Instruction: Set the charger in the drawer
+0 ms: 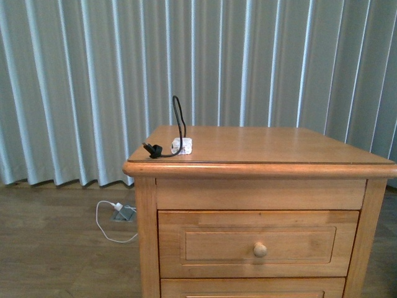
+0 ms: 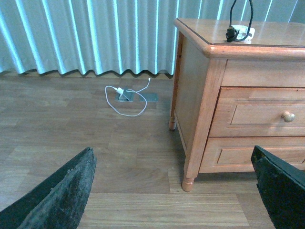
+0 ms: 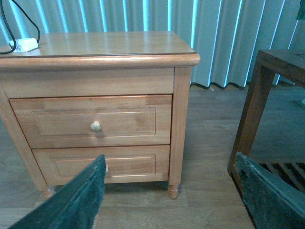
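Observation:
The drawer sits with its flat front (image 2: pixel 255 113) flush in the nightstand. My right gripper should next grab the drawer by its round knob (image 2: pixel 288 116) that sticks out.
The charger (image 1: pixel 182 146), a small white block with a black cable looping up to a black connector, lies on the top of the wooden nightstand near its left front corner. It also shows in the left wrist view (image 2: pixel 244 32) and the right wrist view (image 3: pixel 26 45). The drawer (image 1: pixel 258 244), with one round knob (image 1: pixel 260 250), is the upper one and is shut; it also shows in both wrist views (image 2: pixel 267 112) (image 3: pixel 93 120). My left gripper (image 2: pixel 174 191) is open over the floor, left of the nightstand. My right gripper (image 3: pixel 171 195) is open, low, in front of the nightstand's right leg.
A lower drawer (image 3: pixel 102 163) sits under the first. An all-white cable with a white plug (image 2: pixel 125 97) lies on the wooden floor by the curtain. A dark wooden table (image 3: pixel 274 95) stands to the right of the nightstand. Curtains (image 1: pixel 186 62) hang behind.

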### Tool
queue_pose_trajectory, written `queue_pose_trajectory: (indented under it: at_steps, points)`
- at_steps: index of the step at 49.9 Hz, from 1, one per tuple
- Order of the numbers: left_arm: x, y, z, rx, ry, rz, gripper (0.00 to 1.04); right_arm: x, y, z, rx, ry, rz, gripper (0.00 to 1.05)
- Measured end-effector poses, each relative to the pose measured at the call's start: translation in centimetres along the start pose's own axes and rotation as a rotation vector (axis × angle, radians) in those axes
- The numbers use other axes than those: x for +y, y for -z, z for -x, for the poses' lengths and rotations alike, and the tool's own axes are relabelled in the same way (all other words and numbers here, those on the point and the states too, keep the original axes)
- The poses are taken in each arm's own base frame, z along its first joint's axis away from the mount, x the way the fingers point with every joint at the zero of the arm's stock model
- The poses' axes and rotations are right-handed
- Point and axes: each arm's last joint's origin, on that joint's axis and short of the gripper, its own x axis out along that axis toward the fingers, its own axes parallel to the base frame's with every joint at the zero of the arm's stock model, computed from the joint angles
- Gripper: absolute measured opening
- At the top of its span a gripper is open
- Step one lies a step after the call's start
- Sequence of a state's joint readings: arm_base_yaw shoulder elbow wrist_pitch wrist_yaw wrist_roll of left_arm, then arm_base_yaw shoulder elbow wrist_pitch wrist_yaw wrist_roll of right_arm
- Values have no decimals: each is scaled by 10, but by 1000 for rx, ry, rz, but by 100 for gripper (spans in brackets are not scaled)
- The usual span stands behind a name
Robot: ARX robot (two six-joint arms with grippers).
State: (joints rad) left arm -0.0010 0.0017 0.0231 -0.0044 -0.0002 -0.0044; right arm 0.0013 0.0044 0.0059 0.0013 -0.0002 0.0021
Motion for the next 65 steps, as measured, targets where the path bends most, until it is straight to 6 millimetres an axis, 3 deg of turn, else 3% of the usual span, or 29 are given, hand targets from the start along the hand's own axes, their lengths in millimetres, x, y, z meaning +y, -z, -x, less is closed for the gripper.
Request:
queue_pose_trajectory:
  at_steps: [4, 6, 46, 50, 55, 65]
  points:
    - [0, 0, 0, 0, 0, 0, 99, 0, 0, 0, 0, 0, 0, 97]
    - [0, 0, 0, 0, 0, 0, 99, 0, 0, 0, 0, 0, -1, 98]
    - [0, 0, 0, 0, 0, 0, 99, 0, 0, 0, 2, -3, 0, 96]
    - [0, 0, 0, 0, 0, 0, 99, 2, 3, -1, 136, -117, 4, 96]
    - [0, 0, 0, 0, 0, 0, 99, 9, 8, -10, 282, -186, 6, 96]
    - [0, 0, 0, 0, 0, 0, 99, 27, -6, -53, 320, -209, 24, 96]
